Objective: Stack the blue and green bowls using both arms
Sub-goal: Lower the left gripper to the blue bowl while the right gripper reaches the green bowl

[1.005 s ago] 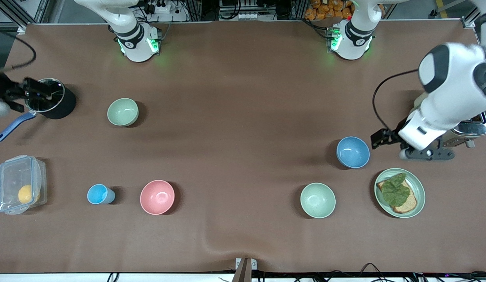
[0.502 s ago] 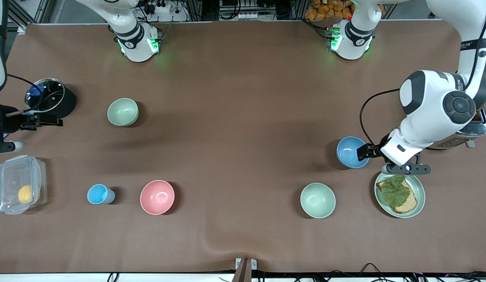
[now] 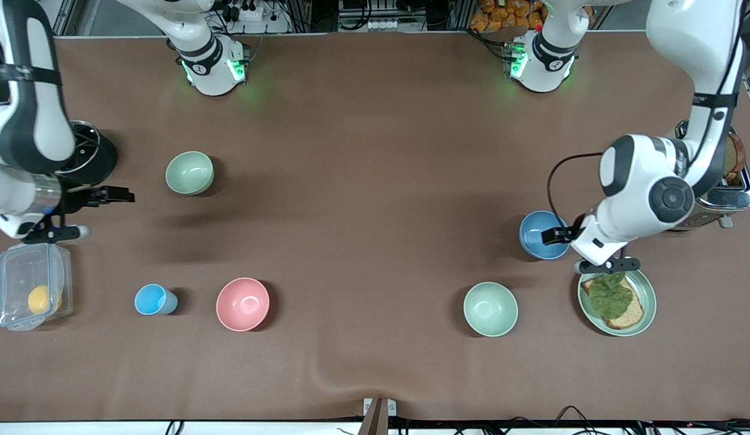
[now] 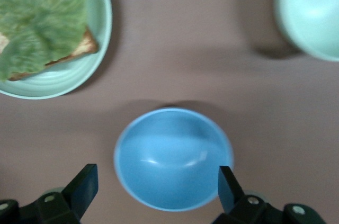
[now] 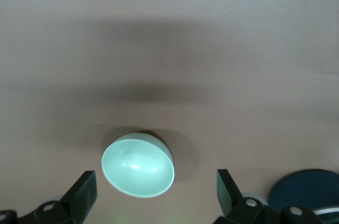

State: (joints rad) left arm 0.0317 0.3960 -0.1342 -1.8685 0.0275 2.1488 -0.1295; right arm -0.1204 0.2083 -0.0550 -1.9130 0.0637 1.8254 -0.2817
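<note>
The blue bowl needs to be stacked with the green bowl, so next my left gripper should grab the blue bowl by its rim (image 3: 568, 246).
The blue bowl (image 3: 539, 232) stands upright toward the left arm's end of the table. My left gripper (image 3: 608, 264) hangs open and empty over the green plate's rim, beside the blue bowl. In the left wrist view the blue bowl (image 4: 174, 158) lies between the spread fingers of the left gripper (image 4: 158, 184). One green bowl (image 3: 189, 173) stands toward the right arm's end; it shows in the right wrist view (image 5: 139, 164). My right gripper (image 3: 55, 232) is open and empty in the air beside the pot, apart from that bowl. A second green bowl (image 3: 490, 309) stands nearer the front camera than the blue bowl.
A green plate (image 3: 648, 284) with toast and lettuce sits beside the blue bowl. A toaster (image 3: 722, 193) stands at the left arm's end. A black pot (image 3: 100, 160), a clear box (image 3: 31, 284) holding a yellow fruit, a light-blue cup (image 3: 153, 299) and a pink bowl (image 3: 243, 304) are toward the right arm's end.
My left gripper has come down beside the blue bowl. My right gripper has moved off the pot toward the green bowl. No bowl has moved.
</note>
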